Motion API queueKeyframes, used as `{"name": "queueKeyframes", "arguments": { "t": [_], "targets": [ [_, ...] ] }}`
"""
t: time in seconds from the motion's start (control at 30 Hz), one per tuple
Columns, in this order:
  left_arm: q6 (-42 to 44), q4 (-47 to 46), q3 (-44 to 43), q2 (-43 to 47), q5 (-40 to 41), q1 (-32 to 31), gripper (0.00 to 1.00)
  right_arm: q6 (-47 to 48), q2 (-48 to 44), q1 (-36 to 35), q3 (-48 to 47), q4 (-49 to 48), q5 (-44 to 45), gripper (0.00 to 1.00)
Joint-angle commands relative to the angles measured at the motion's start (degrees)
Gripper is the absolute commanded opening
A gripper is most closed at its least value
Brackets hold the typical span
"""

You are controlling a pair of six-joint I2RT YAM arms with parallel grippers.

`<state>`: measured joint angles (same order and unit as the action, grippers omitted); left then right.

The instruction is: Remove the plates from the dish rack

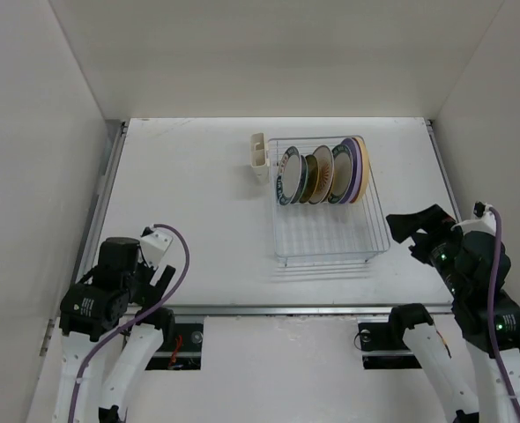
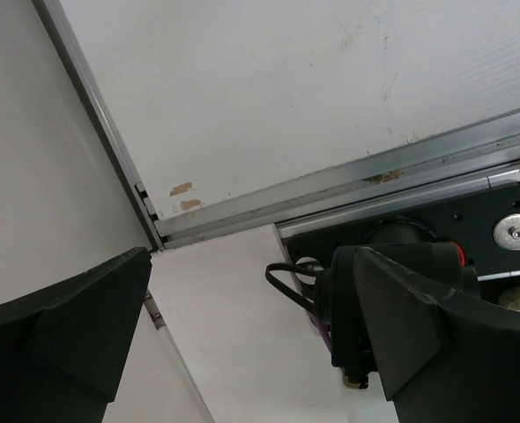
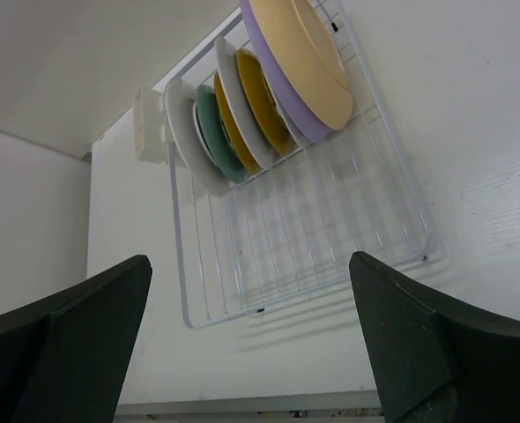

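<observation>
I should next grab the teal-rimmed white plate by its exposed rim (image 1: pixel 285 200) (image 3: pixel 210 182) with my right gripper, leaving the opposite rim free to hand over to my left gripper.
The dish rack (image 1: pixel 332 231) of thin white wire stands right of the table's middle. Several plates (image 1: pixel 323 174) stand upright on edge at its far end: teal-rimmed white, amber, white with an orange centre, tan, lavender. In the right wrist view the rack (image 3: pixel 295 242) lies ahead, with the tan plate (image 3: pixel 300 48) and lavender plate (image 3: pixel 276 84) nearest the right. My right gripper (image 1: pixel 408 233) is open and empty, just right of the rack's near corner; its jaws (image 3: pixel 249 263) frame the rack. My left gripper (image 1: pixel 161 269) is open and empty at the near left, far from the rack, and in its wrist view (image 2: pixel 249 256) faces the table's near edge.
A small cream utensil cup (image 1: pixel 259 159) hangs on the rack's far left corner and also shows in the right wrist view (image 3: pixel 145 123). White walls close the table on three sides. A metal rail (image 2: pixel 330 185) runs along the near edge by the arm bases.
</observation>
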<state>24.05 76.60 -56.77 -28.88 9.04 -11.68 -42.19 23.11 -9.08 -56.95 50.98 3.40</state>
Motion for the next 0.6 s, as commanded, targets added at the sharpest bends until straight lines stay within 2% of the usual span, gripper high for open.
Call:
{"name": "queueKeyframes", "arguments": {
  "t": [0.0, 0.2, 0.3, 0.43, 0.53, 0.57],
  "targets": [
    [-2.2, 5.2, -1.6, 0.7, 1.3, -0.4, 0.99, 1.5, 0.5, -0.1, -1.9, -0.4, -1.8, 1.00],
    [0.2, 2.9, -2.2, 1.3, 1.9, -0.4, 0.99, 5.1, 3.9, -0.1, -6.6, -0.4, -1.0, 1.00],
    [0.2, -0.4, -3.0, -1.1, 0.5, -0.4, 0.99, 8.3, 9.5, -0.1, -9.3, -1.6, -1.0, 1.00],
    [0.2, -6.5, -6.1, -7.4, 0.5, -0.4, 0.99, 13.5, 20.9, -0.1, -19.6, -4.6, -3.0, 1.00],
    [-0.6, -12.3, -9.8, -13.8, 0.5, -0.4, 0.99, 17.0, 32.9, -0.8, -26.8, -6.4, -8.4, 1.00],
    [-1.3, -13.7, -11.0, -15.4, 0.5, -0.4, 0.99, 17.0, 38.9, -1.5, -31.5, -7.2, -9.3, 0.96]
  ]
}}
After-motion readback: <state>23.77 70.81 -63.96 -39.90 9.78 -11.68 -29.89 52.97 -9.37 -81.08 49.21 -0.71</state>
